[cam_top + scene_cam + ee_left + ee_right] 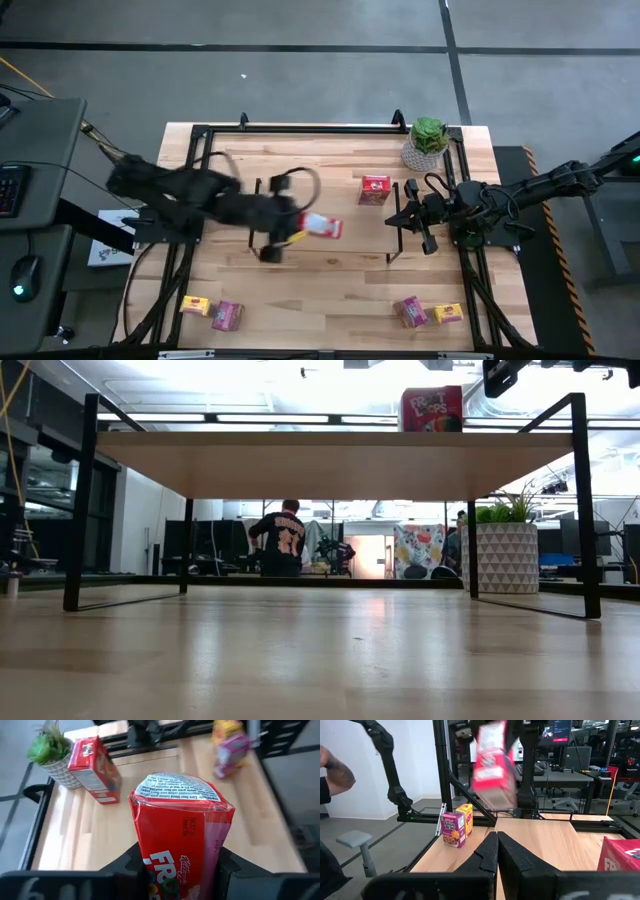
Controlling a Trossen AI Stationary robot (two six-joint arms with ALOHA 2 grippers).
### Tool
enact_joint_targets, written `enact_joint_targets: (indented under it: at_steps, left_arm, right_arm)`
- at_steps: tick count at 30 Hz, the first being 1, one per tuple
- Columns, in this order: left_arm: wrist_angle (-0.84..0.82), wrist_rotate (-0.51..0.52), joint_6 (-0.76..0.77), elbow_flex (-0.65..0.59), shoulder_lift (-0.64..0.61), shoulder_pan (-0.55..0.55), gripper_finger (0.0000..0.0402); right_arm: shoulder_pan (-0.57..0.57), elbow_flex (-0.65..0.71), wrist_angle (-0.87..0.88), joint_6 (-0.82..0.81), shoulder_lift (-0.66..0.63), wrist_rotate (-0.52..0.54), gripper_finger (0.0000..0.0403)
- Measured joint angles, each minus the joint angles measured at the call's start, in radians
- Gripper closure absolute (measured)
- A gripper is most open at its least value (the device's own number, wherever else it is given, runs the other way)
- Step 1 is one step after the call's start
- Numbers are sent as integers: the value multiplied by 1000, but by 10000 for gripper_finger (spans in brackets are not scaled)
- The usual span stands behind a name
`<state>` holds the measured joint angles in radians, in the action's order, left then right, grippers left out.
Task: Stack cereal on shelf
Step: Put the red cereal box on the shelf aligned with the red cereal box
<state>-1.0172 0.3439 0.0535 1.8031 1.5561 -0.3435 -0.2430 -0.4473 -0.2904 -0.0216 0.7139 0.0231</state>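
Observation:
The red box is above the shelf's board (320,200) (120,835), so my left gripper should keep holding the box and move it about 12 cm toward the other red box and about 6 cm down before letting go.
My left gripper (300,228) is shut on a red cereal box (322,227) and carries it in the air near the middle of the table; the box fills the left wrist view (182,835). A second red box (375,189) stands upright on the shelf (340,460), toward its right end (431,408). Yellow (195,306) and pink (227,316) boxes stand at the table's near left corner. Another pink (411,312) and yellow (447,314) pair stands near right. My right gripper (412,222) is shut and hovers at the shelf's right end (497,851). My left gripper pinches the red box between its two fingers (125,865), at the end nearest the wrist (172,870). The fingers come slanting down from the table's left. The box is lifted clear, and its flap end (177,790) points away from the gripper toward the table's right.
A potted green plant (428,143) stands at the far right corner of the table, beside the shelf's right legs (505,555). A black frame (300,127) runs round the tabletop. A person's arm (335,775) shows beyond the table's near side. Bare wood lies near the table's near edge (320,300).

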Motion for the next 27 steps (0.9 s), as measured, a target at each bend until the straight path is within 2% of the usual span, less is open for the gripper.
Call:
enact_joint_targets:
  at_steps: [5, 11, 13, 21, 27]
  left_arm:
    - [61, -29, -90, 74, 121, 89, 289]
    - [160, -236, -154, 87, 213, 157, 289]
    - [166, -272, -156, 87, 238, 169, 289]
    - [179, -272, -216, 87, 303, 199, 289]
    - [220, -262, -258, 87, 302, 207, 289]
  right_arm:
    - [0, 0, -5, 3, 0, 0, 403]
    - [0, 0, -31, 3, 0, 0, 403]
    - [0, 0, -39, 3, 0, 0, 403]
    - [0, 0, -44, 3, 0, 0, 403]
    - [0, 0, -44, 3, -1, 0, 403]
